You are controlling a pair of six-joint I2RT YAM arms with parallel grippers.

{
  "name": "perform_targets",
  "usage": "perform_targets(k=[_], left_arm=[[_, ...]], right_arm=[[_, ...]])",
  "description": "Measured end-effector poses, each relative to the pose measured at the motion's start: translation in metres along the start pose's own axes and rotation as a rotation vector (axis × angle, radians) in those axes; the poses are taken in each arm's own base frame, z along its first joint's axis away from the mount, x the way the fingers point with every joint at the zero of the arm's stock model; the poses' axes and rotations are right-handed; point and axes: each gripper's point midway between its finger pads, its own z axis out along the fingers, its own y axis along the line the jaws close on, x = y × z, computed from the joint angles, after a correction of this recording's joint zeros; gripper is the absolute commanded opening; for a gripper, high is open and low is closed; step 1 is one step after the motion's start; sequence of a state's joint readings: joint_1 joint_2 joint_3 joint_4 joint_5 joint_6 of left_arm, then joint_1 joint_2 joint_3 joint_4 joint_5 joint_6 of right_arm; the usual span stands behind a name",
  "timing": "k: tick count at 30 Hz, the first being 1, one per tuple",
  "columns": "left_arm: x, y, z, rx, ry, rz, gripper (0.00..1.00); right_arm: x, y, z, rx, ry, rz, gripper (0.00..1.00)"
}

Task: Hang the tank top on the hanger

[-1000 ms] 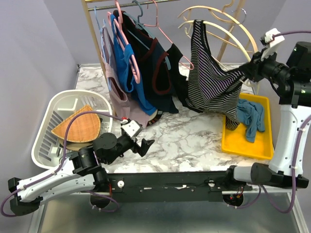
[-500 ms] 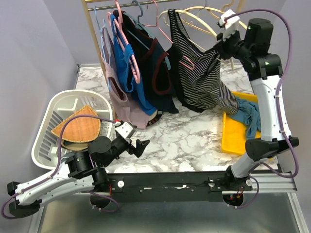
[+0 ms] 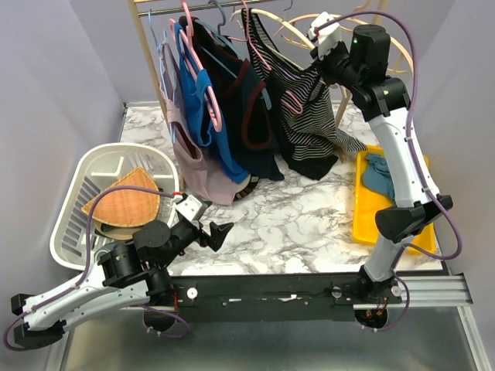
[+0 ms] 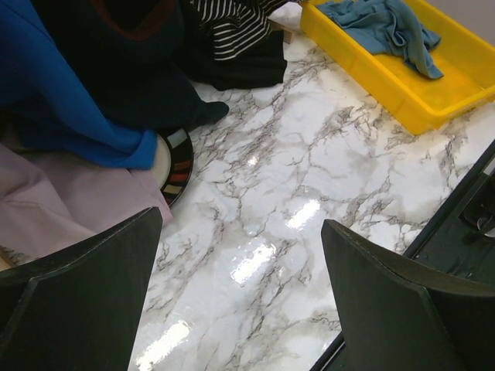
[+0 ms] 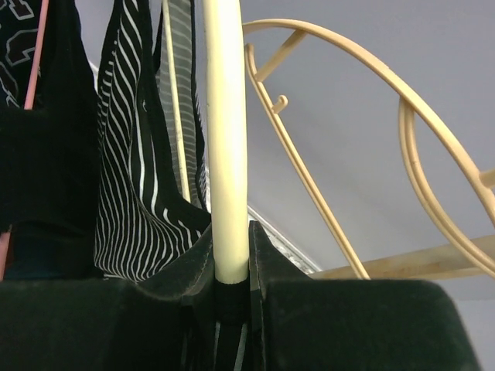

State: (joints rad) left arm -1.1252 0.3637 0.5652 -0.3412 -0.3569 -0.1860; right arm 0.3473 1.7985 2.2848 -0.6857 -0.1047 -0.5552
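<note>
The hanger's hook stands well apart from the pink hangers, so the hanger would end short of its place. My right gripper now moves it beside them before opening.
The striped tank top [image 3: 303,116] hangs at the back beside the clothes rack, its lower edge near the marble table. Its top is threaded on the pale cream hanger [image 3: 290,32]. My right gripper [image 3: 319,59] is raised high there. In the right wrist view this gripper [image 5: 230,232] is shut on the hanger's cream arm [image 5: 224,139], with a black edge of the tank top [image 5: 131,201] pinched just below the wood. My left gripper [image 3: 220,232] hovers low over the table's near left. It stands open [image 4: 241,222] with only marble between its fingers.
The rack [image 3: 155,69] holds pink hangers, a blue cloth [image 3: 203,116] and a black garment [image 3: 251,116]. A yellow tray [image 3: 363,220] with a teal cloth [image 3: 379,174] is on the right. A white basket [image 3: 73,185] with a wicker plate is on the left. A striped plate [image 4: 179,158] lies under the clothes.
My right arm has swung back and to the left, carrying the hanger and tank top from above the yellow tray to beside the rack. My left arm has drawn slightly back.
</note>
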Motion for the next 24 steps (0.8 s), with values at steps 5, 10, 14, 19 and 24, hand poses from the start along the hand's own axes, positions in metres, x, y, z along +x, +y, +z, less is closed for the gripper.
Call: perform_targets(k=[5, 10, 14, 19, 24], left_arm=[[0.001, 0.0, 0.0, -0.001, 0.001, -0.009, 0.99], [0.001, -0.001, 0.0, -0.001, 0.002, -0.015, 0.99], [0.001, -0.001, 0.0, 0.0, 0.002, -0.018, 0.99], [0.001, -0.001, 0.0, 0.001, 0.004, -0.018, 0.99], [-0.001, 0.0, -0.002, -0.001, 0.012, -0.008, 0.99]], right_arm=[[0.001, 0.012, 0.017, -0.002, 0.008, -0.022, 0.01], [-0.002, 0.031, 0.03, -0.025, 0.006, -0.048, 0.0], [-0.01, 0.048, 0.035, -0.048, -0.016, -0.077, 0.21], [-0.015, 0.059, 0.029, -0.06, -0.032, -0.095, 0.72], [-0.016, 0.056, -0.02, -0.057, -0.031, -0.082, 0.97]])
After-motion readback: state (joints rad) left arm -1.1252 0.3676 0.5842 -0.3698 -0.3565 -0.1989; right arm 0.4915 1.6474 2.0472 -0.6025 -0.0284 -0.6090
